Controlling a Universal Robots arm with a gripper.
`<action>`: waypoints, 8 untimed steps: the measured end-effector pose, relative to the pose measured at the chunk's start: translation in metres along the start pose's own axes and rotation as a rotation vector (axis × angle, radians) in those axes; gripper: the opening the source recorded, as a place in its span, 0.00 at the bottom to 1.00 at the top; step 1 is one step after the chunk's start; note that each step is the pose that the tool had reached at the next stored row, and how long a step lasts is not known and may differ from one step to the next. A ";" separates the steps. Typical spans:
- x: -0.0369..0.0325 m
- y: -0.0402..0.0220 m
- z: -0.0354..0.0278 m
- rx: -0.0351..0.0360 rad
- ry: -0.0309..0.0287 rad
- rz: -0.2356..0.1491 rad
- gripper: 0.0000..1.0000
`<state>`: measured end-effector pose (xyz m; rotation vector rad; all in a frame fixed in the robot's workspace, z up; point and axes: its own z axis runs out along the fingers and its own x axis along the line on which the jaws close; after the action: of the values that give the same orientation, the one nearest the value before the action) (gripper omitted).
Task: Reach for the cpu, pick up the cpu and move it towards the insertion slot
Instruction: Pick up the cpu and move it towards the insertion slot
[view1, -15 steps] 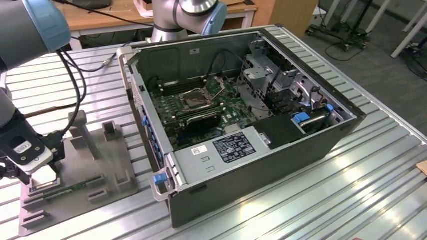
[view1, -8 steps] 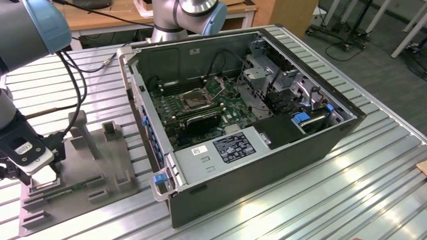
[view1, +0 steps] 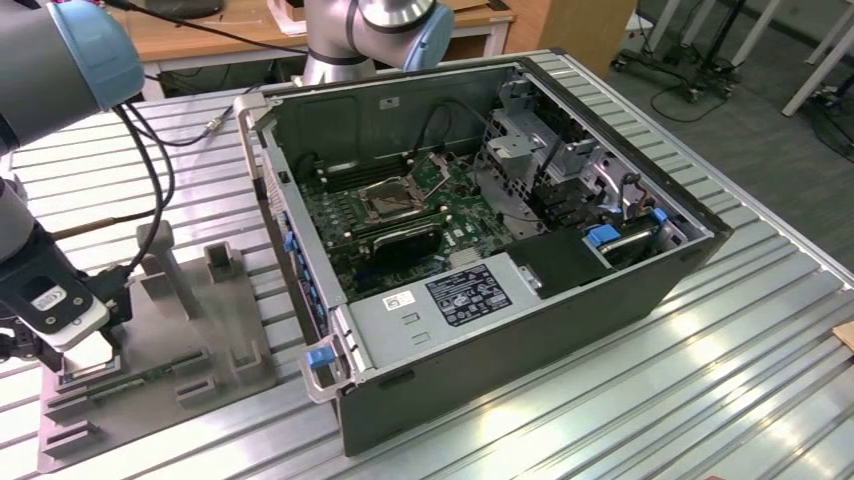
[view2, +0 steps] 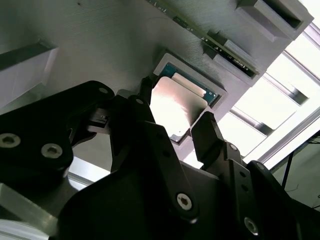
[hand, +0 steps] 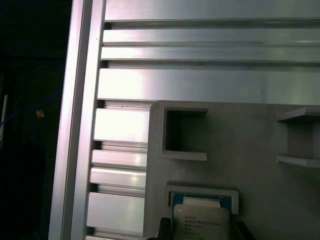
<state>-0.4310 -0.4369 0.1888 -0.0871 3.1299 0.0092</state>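
Observation:
The fixture's raised side wraps closely around the cpu's green end, so my gripper should grab the cpu by the side edges of its metal side (hand: 228, 226) next.
The cpu (view2: 172, 112), a thin square chip with a pale metallic face, lies flat in a square recess of the grey plastic fixture (view2: 100, 45). My gripper (view2: 175, 102) hangs low over it, open, with one black finger on each side of the chip. In the first wrist view the cpu (hand: 201, 222) lies between two dark fingertips (hand: 163, 226) with a small gap on each side. In the exterior view my gripper (view1: 74, 368) is at the left over the fixture (view1: 200, 330). The insertion slot (view1: 395, 200) sits on the green board inside the open computer case.
The open black computer case (view1: 534, 330) stands at the exterior view's right of the fixture. Upright posts (view1: 167, 270) rise from the fixture, and a memory stick (view1: 140, 378) lies in it beside my gripper. Black cables (view1: 154, 170) hang from the arm. A slatted aluminium table (view1: 721, 380) lies underneath.

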 end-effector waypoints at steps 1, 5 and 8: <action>0.0000 0.0000 0.0007 -0.0002 -0.0003 0.000 0.59; 0.0000 0.0000 0.0021 0.0000 0.0001 0.000 0.59; 0.0000 0.0000 0.0028 -0.0001 -0.0002 0.000 0.59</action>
<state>-0.4310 -0.4369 0.1860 -0.0871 3.1298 0.0094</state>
